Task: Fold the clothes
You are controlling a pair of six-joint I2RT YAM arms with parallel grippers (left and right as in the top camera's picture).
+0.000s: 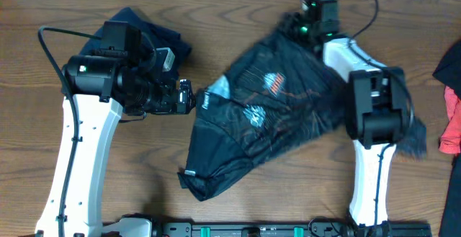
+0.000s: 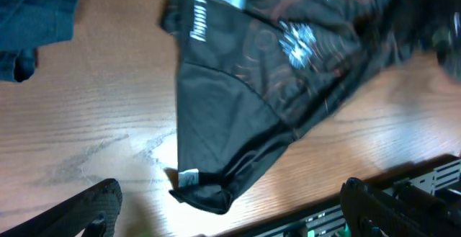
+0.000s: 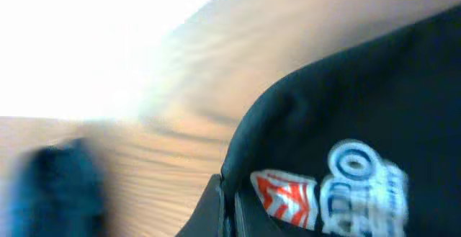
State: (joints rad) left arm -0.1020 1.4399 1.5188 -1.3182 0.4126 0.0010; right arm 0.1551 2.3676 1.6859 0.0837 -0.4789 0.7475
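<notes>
The black jersey (image 1: 266, 114) should lie flat for folding, so my left gripper next needs its front corner beside the white tag.
The black jersey (image 1: 266, 114) with thin orange lines, a light-blue inner collar and small logos lies crumpled across the middle of the table, stretched from back right to front left. My right gripper (image 1: 295, 27) is at its far end, shut on the fabric. The blurred right wrist view shows its fingers (image 3: 229, 209) pinching black cloth beside a red and a blue logo (image 3: 284, 194). My left gripper (image 1: 186, 96) is open and empty just left of the collar. In the left wrist view its fingers (image 2: 230, 212) are spread wide above the jersey (image 2: 245, 93) and its front corner with a white tag.
A dark blue garment (image 1: 137, 32) lies at the back left, also in the left wrist view (image 2: 32, 21). Red and black clothes (image 1: 452, 122) lie at the right edge. A black rail (image 1: 274, 230) runs along the table's front edge.
</notes>
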